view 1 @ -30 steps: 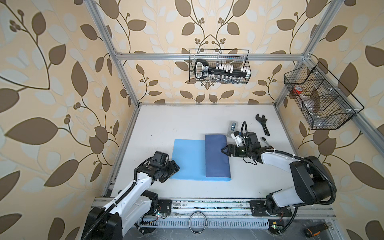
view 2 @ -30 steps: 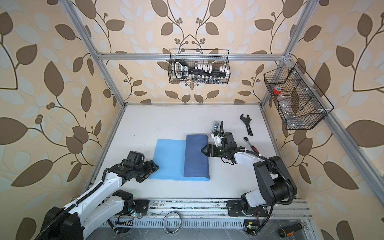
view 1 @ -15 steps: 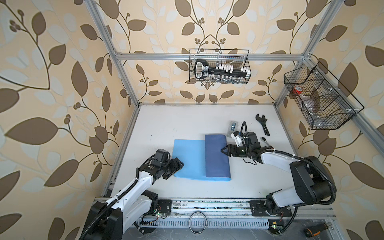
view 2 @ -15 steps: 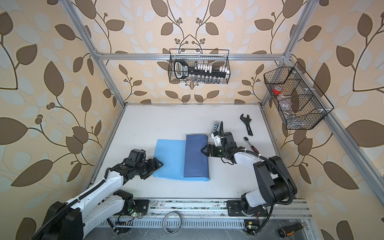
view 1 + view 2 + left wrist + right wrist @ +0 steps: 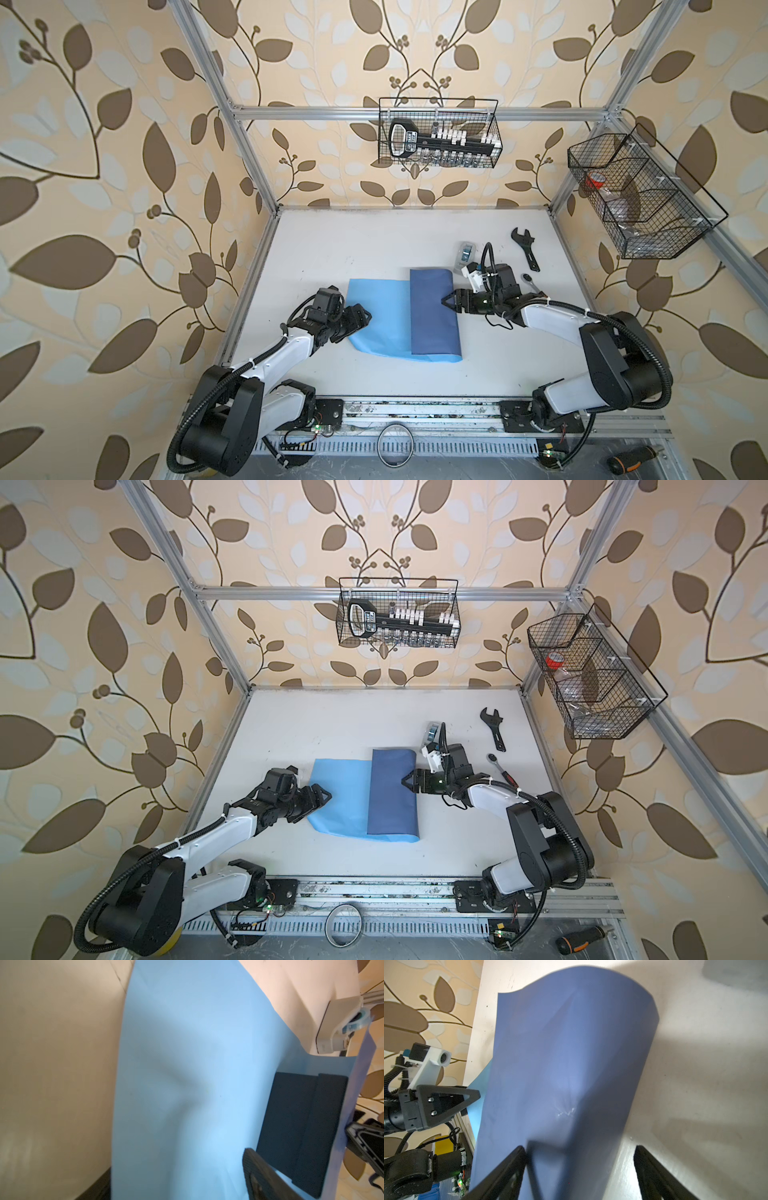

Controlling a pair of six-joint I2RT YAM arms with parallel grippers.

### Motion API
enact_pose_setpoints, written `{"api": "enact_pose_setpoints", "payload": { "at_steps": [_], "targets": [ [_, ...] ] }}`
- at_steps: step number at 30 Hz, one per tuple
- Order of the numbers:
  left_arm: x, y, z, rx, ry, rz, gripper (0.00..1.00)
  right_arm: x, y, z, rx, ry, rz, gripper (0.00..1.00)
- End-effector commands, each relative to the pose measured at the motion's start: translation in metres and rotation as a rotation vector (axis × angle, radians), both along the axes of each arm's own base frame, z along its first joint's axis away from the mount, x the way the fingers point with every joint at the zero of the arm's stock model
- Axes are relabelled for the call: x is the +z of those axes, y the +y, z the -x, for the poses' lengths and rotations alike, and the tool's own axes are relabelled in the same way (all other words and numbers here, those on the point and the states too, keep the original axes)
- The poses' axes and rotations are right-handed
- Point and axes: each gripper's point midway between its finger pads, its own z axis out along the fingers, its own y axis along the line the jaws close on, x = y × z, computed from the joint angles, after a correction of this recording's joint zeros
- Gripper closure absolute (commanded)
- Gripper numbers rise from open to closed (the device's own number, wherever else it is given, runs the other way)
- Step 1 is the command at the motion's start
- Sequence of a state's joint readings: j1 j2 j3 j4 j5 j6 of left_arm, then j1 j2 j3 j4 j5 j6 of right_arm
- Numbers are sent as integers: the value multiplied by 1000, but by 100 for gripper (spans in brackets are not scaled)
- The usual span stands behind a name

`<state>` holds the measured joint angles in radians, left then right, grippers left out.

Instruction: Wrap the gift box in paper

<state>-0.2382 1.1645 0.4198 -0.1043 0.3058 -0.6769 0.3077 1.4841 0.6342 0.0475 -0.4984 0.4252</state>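
Note:
My left gripper will next pick up the paper by its free light-blue outer edge (image 5: pixel 120 1062), opposite the folded flap, to fold the paper over the gift box (image 5: pixel 302 1128).
The paper (image 5: pixel 380 324) lies mid-table with its front-left corner curling up in both top views, light blue with a darker slate-blue flap (image 5: pixel 432 316) folded over its right part. The black gift box (image 5: pixel 301 1124) shows only in the left wrist view, tucked under that raised flap. My left gripper (image 5: pixel 365 317) is open at the paper's left edge, and its fingers (image 5: pixel 261 1174) straddle the light sheet (image 5: pixel 187 1064). My right gripper (image 5: pixel 444 300) stands open at the flap's right edge. In the right wrist view the gripper (image 5: pixel 579 1167) has one finger over the flap (image 5: pixel 566 1053) and the other over bare table.
A grey-white tape dispenser (image 5: pixel 466 253) sits just behind the right wrist. A black wrench (image 5: pixel 525 253) and a ratchet (image 5: pixel 530 280) lie at the back right. Wire baskets (image 5: pixel 438 137) (image 5: pixel 640 195) hang on the back and right walls. The white table (image 5: pixel 353 245) is fenced by aluminium posts.
My left gripper has moved back and slightly right from the paper's front-left corner along the sheet's left edge. The right arm has stayed almost still.

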Motion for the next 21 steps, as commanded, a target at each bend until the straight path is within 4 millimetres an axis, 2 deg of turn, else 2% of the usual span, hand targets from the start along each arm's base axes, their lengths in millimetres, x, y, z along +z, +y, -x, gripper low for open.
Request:
{"api": "enact_pose_setpoints", "payload": {
  "at_steps": [1,4,12,21],
  "targets": [
    [10,11,-23,2,-43,-52,20,-24,-8,16,3,75,78,18],
    [4,9,-30,3,-21,-10,20,-24,-8,16,2,74,79,18],
    [8,-5,-55,-49,-41,62,23,-26,-8,17,5,80,79,18],
    [-2,8,-53,-11,-28,13,36,-25,-6,16,7,77,79,19]
  ]
}}
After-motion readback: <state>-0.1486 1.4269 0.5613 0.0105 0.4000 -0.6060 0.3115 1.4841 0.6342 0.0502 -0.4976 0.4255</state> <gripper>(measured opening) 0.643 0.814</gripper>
